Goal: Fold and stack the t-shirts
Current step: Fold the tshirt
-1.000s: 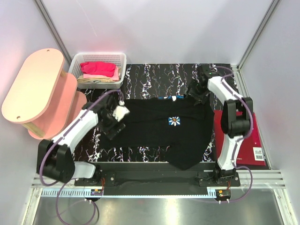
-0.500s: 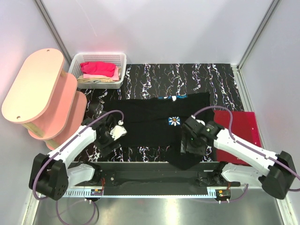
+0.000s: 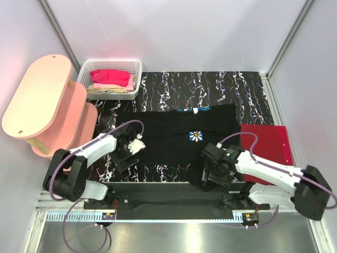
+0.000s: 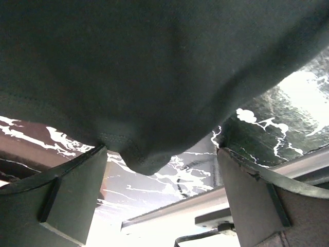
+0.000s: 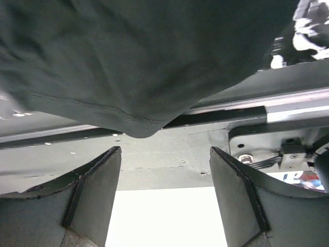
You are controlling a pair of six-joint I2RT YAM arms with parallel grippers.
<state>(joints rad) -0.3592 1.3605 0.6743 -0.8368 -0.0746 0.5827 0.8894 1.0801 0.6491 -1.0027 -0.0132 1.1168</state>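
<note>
The left gripper grabs the black t-shirt point(image 3: 168, 142) by its hemmed near corner point(image 3: 127, 164) next, to fold the t-shirt's near side over its far side.
A black t-shirt point(image 3: 168, 142) with a daisy print point(image 3: 196, 136) lies spread flat on the marbled table. My left gripper point(image 3: 124, 159) is open at its near-left corner. In the left wrist view that hemmed corner point(image 4: 146, 157) lies just ahead of the left gripper point(image 4: 162, 193), with its tip between the open fingers point(image 4: 72, 198). My right gripper point(image 3: 207, 178) is open at the shirt's near-right corner, over the table's front edge. In the right wrist view that corner point(image 5: 139, 126) sits above the right gripper point(image 5: 164, 193). A dark red flat board point(image 3: 266, 143) lies at the right. The pink t-shirt point(image 3: 109, 77) is in the basket.
A white mesh basket point(image 3: 84, 71) stands at the back left beside a pink three-tier shelf point(image 3: 39, 95). The marbled surface point(image 3: 210, 87) shows bare behind the black shirt. The arms' base rail point(image 3: 174, 199) runs along the near edge, right under the right gripper.
My right arm has swung from the far right corner down to the shirt's near-right corner. My left gripper has come nearer, to the near-left corner. Both stay open.
</note>
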